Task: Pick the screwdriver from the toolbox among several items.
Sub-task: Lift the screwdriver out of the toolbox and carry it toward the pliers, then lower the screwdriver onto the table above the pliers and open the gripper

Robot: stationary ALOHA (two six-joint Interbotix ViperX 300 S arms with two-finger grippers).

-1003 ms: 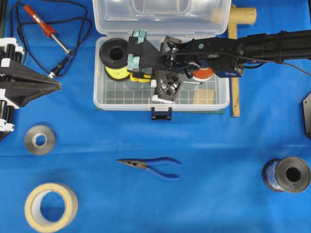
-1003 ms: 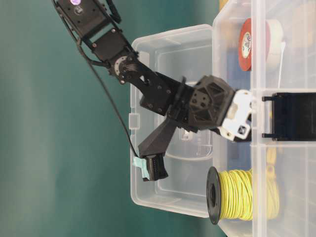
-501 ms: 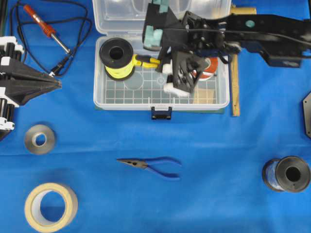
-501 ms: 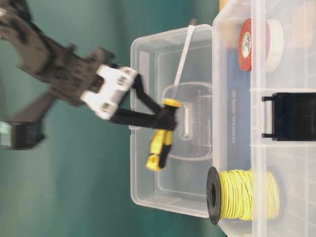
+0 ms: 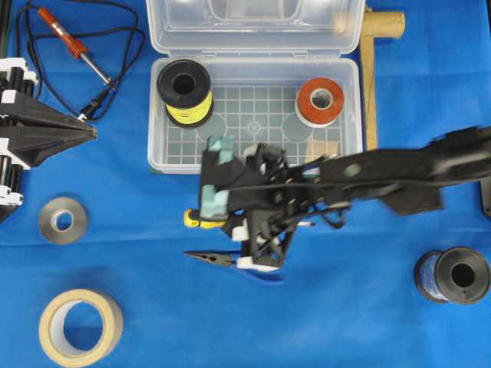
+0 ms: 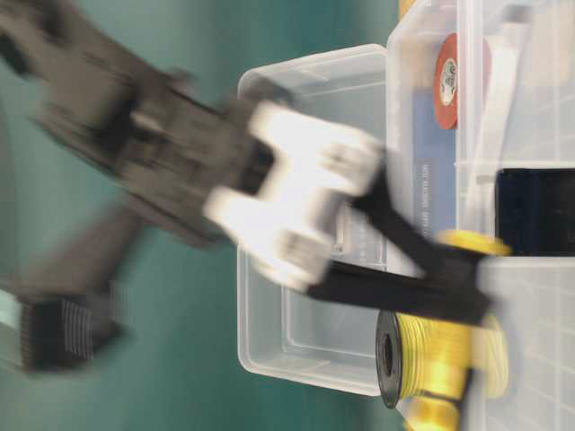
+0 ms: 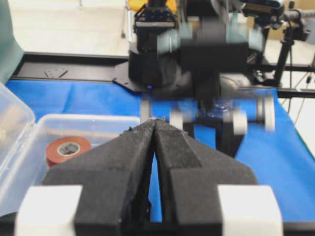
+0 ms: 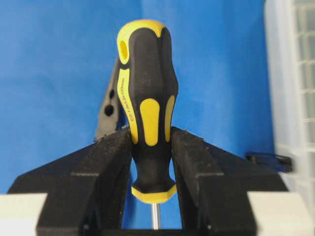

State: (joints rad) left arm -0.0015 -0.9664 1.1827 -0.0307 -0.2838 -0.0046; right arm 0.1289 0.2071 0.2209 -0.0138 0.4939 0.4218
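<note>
I need to keep holding the screwdriver with my right gripper and lower it about 9 cm before I open, because the screwdriver's handle (image 8: 150, 78) is hanging above the blue cloth, large in the right wrist view. The screwdriver would fall if I opened now.
My right gripper (image 5: 217, 222) is shut on the screwdriver (image 5: 193, 219), gripping the lower part of its yellow-and-black handle (image 8: 147, 98), with the silver shaft running back between the fingers. It holds the tool over the blue cloth, in front of the clear toolbox (image 5: 176, 162) and above the blue-handled pliers (image 5: 207, 258). In the right wrist view the gripper (image 8: 151, 135) has the toolbox (image 8: 290, 73) at the right edge. The table-level view is motion-blurred and shows the gripper (image 6: 458, 278) and the handle collar (image 6: 469, 242). My left gripper (image 5: 92, 134) is shut and empty at the far left, and shows so in the left wrist view (image 7: 156, 123).
A yellow wire spool (image 5: 184, 92) and a red tape roll (image 5: 320, 101) stay in the toolbox. The orange soldering iron (image 5: 65, 42) lies at the back left. A grey roll (image 5: 63, 221), masking tape (image 5: 80, 328) and a dark spool (image 5: 453, 276) lie on the cloth.
My right gripper closed on the screwdriver in the toolbox, lifted it out and carried it forward over the front wall to above the pliers. The left arm has not moved.
</note>
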